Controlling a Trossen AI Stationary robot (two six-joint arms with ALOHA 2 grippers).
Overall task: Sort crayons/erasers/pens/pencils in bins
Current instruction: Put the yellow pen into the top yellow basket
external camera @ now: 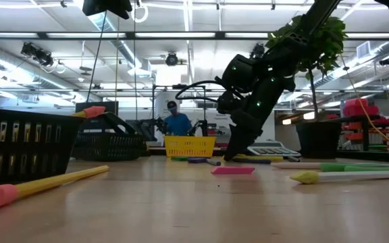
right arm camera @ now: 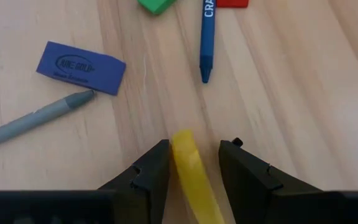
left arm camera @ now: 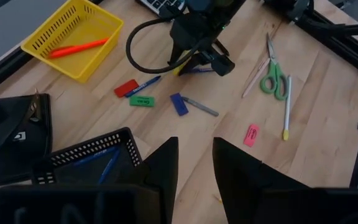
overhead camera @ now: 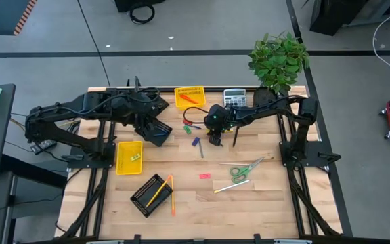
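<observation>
My right gripper closes on the yellow stick's end (right arm camera: 187, 149) next, since its fingers are beside that end.
My right gripper (right arm camera: 194, 146) (overhead camera: 215, 140) is down at the table's middle, open, its fingers on either side of a yellow stick (right arm camera: 190, 171) that lies flat on the wood. I cannot tell whether they touch it. Just beyond lie a blue crayon (right arm camera: 207, 37), a blue eraser (right arm camera: 79, 67), a grey pen (right arm camera: 33, 121), a green eraser (left arm camera: 142, 100) and a red eraser (left arm camera: 127, 88). My left gripper (left arm camera: 194, 146) (overhead camera: 160, 134) hangs open and empty above a black mesh bin (left arm camera: 92, 155) holding blue crayons.
A yellow bin (overhead camera: 189, 97) with an orange stick stands at the far edge, another yellow bin (overhead camera: 128, 156) at the left, and a black mesh bin (overhead camera: 151, 194) with pencils near the front. Green scissors (overhead camera: 246, 169), a pink eraser (overhead camera: 204, 175), a calculator (overhead camera: 234, 98) and a plant (overhead camera: 279, 61) are around.
</observation>
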